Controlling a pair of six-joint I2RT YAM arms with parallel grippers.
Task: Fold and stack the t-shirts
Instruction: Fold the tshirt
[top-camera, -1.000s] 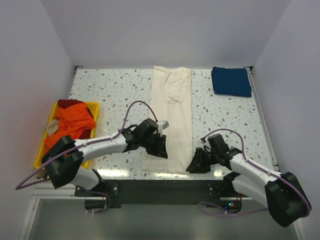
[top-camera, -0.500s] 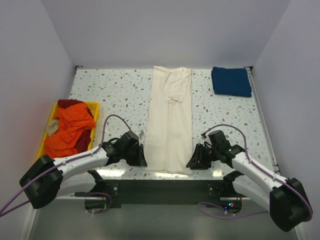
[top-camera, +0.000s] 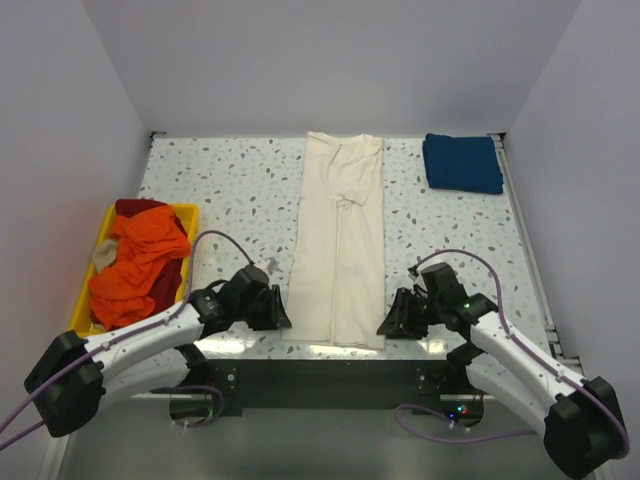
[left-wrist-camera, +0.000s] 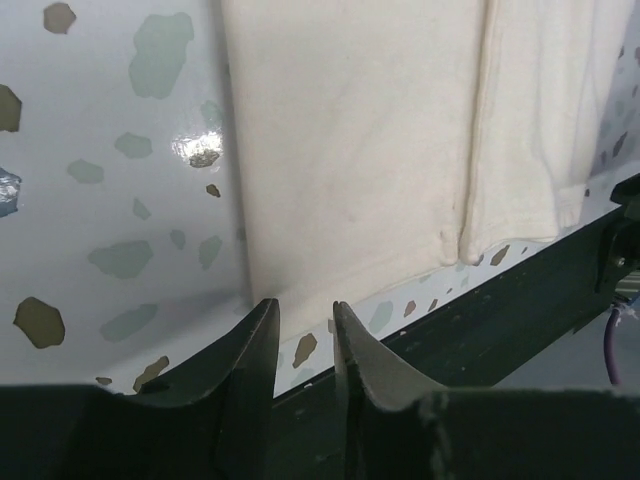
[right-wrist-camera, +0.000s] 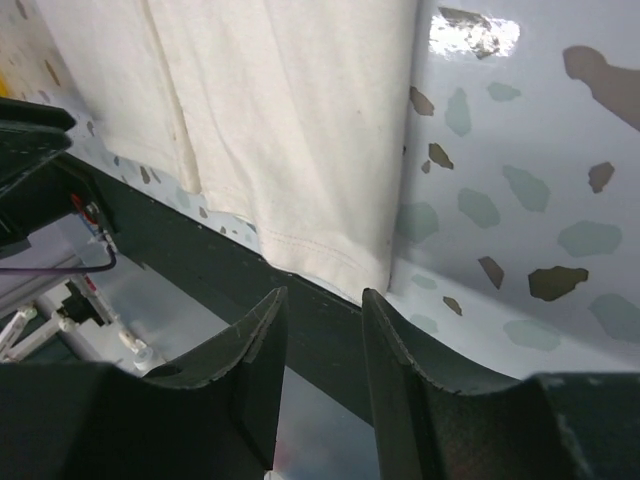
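My left gripper next needs to fold the t-shirt over evenly, so it should grab the cream t-shirt by its near hem corner, to match my right gripper's corner.
The cream t-shirt (top-camera: 338, 240) lies folded lengthwise into a long strip down the middle of the table, its hem at the near edge. My left gripper (top-camera: 281, 319) sits low by the strip's near left corner, jaws slightly apart and empty. In the left wrist view the left gripper (left-wrist-camera: 303, 318) points at the hem of the cream shirt (left-wrist-camera: 350, 150). My right gripper (top-camera: 386, 325) sits by the near right corner, open and empty. In the right wrist view the right gripper (right-wrist-camera: 324, 300) is just short of the shirt's corner (right-wrist-camera: 300, 120). The dark blue t-shirt (top-camera: 462, 162) lies folded at the far right.
A yellow tray (top-camera: 192, 238) at the left holds a crumpled orange t-shirt (top-camera: 140, 255) and a red one (top-camera: 135, 207). The speckled table (top-camera: 220, 185) ends in a dark front edge (right-wrist-camera: 200, 250) right below both grippers. White walls enclose the back and sides.
My left gripper has drawn back off the cream shirt's left side to the near left corner, leaving the strip lying flat. My right gripper has shifted only slightly.
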